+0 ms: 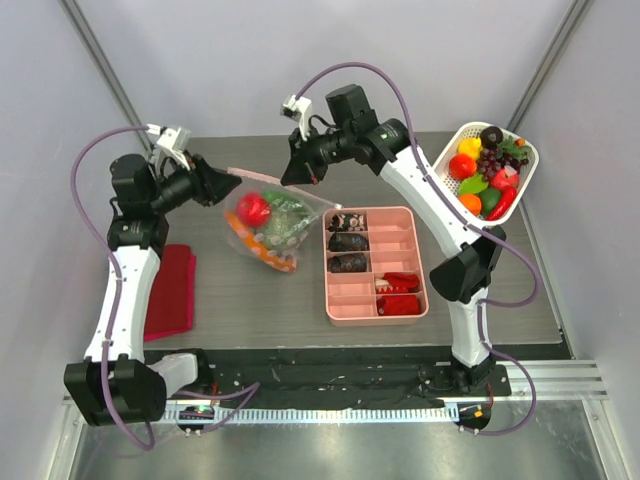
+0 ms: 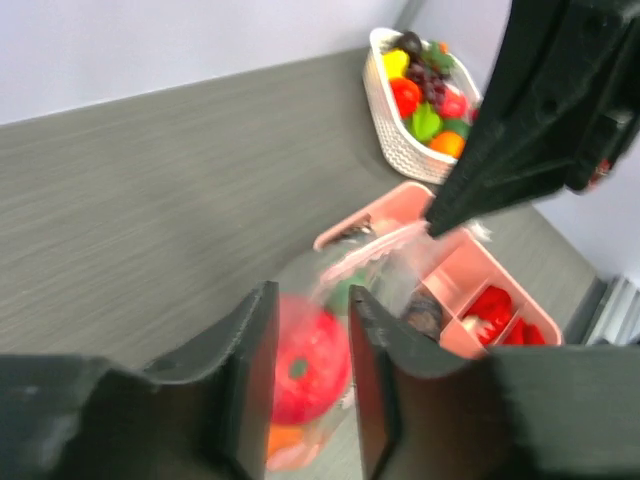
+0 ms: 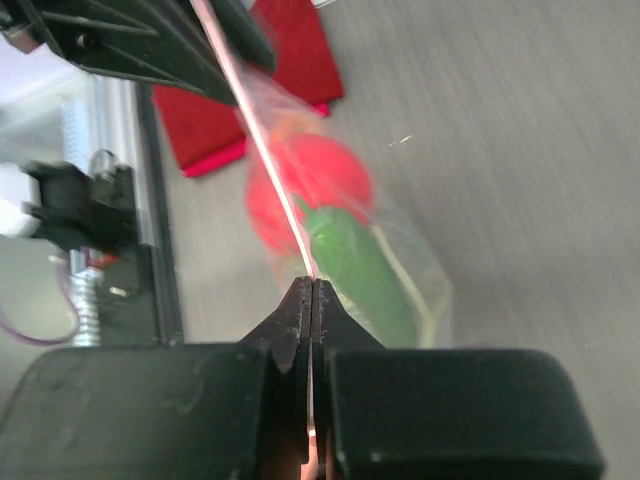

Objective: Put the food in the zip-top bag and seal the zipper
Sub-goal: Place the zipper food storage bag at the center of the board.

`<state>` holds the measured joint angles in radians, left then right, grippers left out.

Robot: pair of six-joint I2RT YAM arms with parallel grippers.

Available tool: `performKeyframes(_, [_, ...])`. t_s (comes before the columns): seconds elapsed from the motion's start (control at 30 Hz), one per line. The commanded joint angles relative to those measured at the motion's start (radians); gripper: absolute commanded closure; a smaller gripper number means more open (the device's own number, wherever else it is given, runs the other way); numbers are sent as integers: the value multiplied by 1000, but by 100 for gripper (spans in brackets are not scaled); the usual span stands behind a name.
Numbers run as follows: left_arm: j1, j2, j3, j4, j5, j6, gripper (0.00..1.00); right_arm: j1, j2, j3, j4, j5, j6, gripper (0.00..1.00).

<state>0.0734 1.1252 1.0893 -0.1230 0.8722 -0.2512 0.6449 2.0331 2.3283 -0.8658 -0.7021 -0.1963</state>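
Note:
Next, my left gripper grabs the zip-top bag's zipper strip [image 1: 236, 173] [image 2: 322, 286], close beside my right gripper's hold near the middle of the zipper strip, to take over the bag and lay it on the board.
The zip-top bag [image 1: 272, 225] hangs low over the table at centre left, with food inside: a red tomato [image 1: 253, 208], green leafy pieces [image 1: 287, 212] and orange pieces [image 1: 264, 251]. Its zipper [image 1: 262, 176] stretches as a thin pale strip between my two grippers. My right gripper [image 3: 311, 285] is shut on the zipper [image 3: 262, 150] near its middle, with the tomato [image 3: 335, 175] and a green piece [image 3: 360, 280] just below. My left gripper [image 2: 312, 300] stands slightly open at the left end. The tomato [image 2: 312, 365] shows through the gap between its fingers, and nothing is pinched there.
A pink compartment tray [image 1: 420, 260] with dark lumps and red pieces sits right of the bag. A white basket [image 1: 530, 160] of more toy fruit stands at the far right. A red folded cloth [image 1: 172, 290] lies by the left arm.

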Motion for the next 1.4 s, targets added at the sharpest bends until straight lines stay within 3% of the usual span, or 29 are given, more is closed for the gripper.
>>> performKeyframes(0.0, [19,45,101,5,-122,-79,52,-36,19,7,105,-86,352,99])
performKeyframes(0.07, [17,57,136,-61,-208,-88,37,-65,21,-58,216,-103,549,99])
performKeyframes(0.23, [17,39,170,-129,-201,-82,20,-91,-11,-196,480,-73,895,99])
performKeyframes(0.33, [-33,10,191,-190,-217,-56,13,-87,-54,-322,684,-22,1095,99])
performKeyframes(0.37, [-96,5,199,-213,-242,-24,12,-82,-59,-361,736,-2,1132,99])
performKeyframes(0.5, [-269,28,293,-424,-456,81,24,-60,-66,-408,774,53,1218,99])
performKeyframes(0.53, [-286,50,306,-446,-469,84,30,-51,-74,-420,781,65,1248,99])
performKeyframes(0.73, [-426,149,435,-581,-616,104,43,-24,-91,-458,844,125,1339,99])
performKeyframes(0.87, [-443,202,465,-619,-798,112,46,-10,-99,-457,850,136,1365,99])
performKeyframes(1.1, [-448,232,469,-650,-866,128,52,-2,-97,-458,860,151,1393,99])
performKeyframes(1.37, [-449,265,480,-635,-897,112,52,15,-97,-472,903,156,1407,99])
